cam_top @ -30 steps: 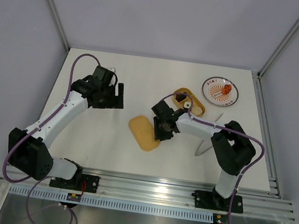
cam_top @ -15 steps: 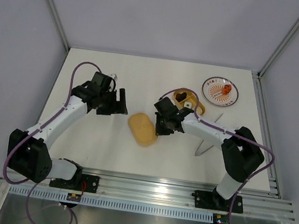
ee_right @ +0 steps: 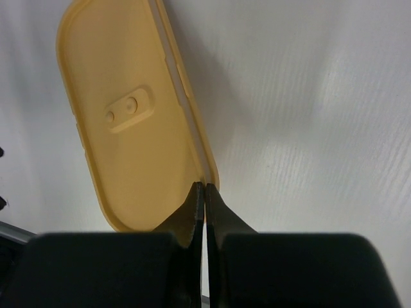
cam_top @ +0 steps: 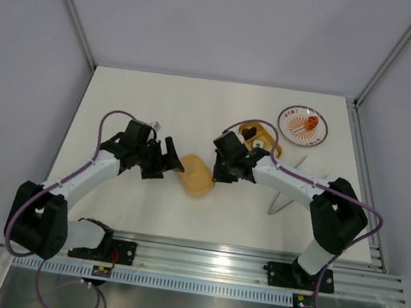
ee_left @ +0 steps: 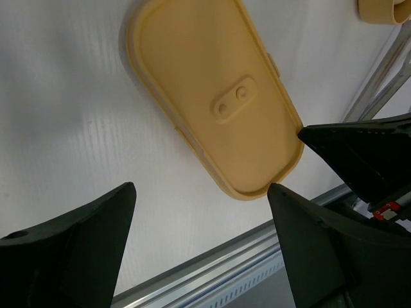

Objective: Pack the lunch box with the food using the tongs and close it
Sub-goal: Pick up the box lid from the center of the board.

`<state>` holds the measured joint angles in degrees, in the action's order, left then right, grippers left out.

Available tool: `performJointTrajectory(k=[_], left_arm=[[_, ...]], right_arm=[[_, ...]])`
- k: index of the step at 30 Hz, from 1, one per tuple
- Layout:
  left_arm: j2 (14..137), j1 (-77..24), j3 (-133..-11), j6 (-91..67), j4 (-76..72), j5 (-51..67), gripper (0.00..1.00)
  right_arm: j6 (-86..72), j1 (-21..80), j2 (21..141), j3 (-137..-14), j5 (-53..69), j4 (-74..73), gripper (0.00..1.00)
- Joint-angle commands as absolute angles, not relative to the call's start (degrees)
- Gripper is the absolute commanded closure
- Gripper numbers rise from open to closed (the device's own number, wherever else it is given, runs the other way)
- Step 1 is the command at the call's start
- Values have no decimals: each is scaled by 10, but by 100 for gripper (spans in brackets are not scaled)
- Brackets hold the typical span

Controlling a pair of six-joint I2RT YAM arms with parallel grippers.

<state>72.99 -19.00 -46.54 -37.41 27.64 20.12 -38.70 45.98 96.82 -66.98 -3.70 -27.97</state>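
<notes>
I need to grab the lid's long side edge [cam_top: 183, 179] next with my left gripper, so that my right gripper can let go of the lid.
The lunch box [cam_top: 268, 142] lies open near the back right, with a dark piece and a pale piece of food [cam_top: 250, 133] inside. Its flat oval lid [cam_top: 196, 176] is in the middle of the table, one edge raised and casting a shadow. My right gripper [cam_top: 219, 168] is shut on the lid's [ee_right: 128, 128] rim, fingertips [ee_right: 196, 196] pressed together there. My left gripper [cam_top: 175, 162] stands open just left of the lid [ee_left: 212, 96], whose near end lies close to one finger [ee_left: 302, 218]. The silver tongs [cam_top: 273, 206] rest on the table under the right arm.
A small round patterned plate [cam_top: 293, 128] with an orange piece [cam_top: 312, 123] sits at the back right. The table's metal rail [cam_top: 207, 254] runs along the near edge. Grey walls enclose the back and sides.
My left gripper swung right to the lid and opened a little wider. My right gripper closed on the lid's rim and shifted it slightly back and left.
</notes>
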Motion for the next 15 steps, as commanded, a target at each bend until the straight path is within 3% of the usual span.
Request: performJointTrajectory(k=[1,9,15], left_arm=[[696,-186,-412,-464,184,245,11],[720,-186,-313,-579,3,300,8],[749,-185,-259,-634,-130,292,12]], right_arm=[[-405,458,962,-680,-42,-252,100],[-412,458,961,-682,-34,-247,100],[-416,458,955,-682,-33,-248,100]])
